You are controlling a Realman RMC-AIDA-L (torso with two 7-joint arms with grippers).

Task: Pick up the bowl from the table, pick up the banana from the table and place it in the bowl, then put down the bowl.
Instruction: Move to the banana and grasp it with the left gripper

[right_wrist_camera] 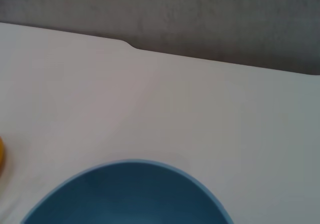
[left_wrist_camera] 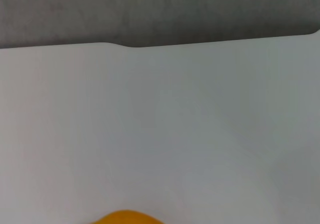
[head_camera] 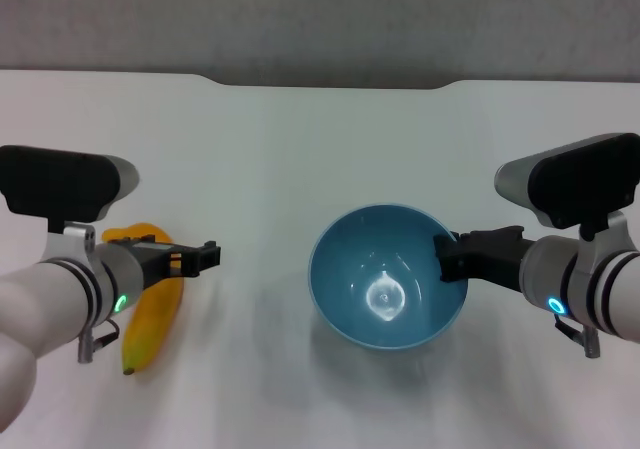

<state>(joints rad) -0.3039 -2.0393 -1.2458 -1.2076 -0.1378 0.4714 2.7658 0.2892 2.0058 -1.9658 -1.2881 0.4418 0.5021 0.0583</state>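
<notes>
My left gripper should move about 4 cm across toward the banana first, since its fingers are not yet around the yellow banana (head_camera: 150,324) (left_wrist_camera: 126,218). It is too early to close now, as that would miss the banana.
The light-blue bowl (head_camera: 388,276) is at the centre right of the white table (head_camera: 320,139), with a faint shadow beneath it. My right gripper (head_camera: 447,256) is at the bowl's right rim and looks shut on it. The bowl's far rim fills the bottom of the right wrist view (right_wrist_camera: 125,194). The yellow-orange banana (head_camera: 157,314) lies at the left, partly hidden under my left arm. My left gripper (head_camera: 205,256) is just above the banana's far end and points toward the bowl. A sliver of banana shows at the lower edge of the left wrist view (left_wrist_camera: 125,218).
The table's far edge has a shallow notch (head_camera: 330,81) with a grey wall behind it. Bare white tabletop lies between the banana and the bowl and beyond both.
</notes>
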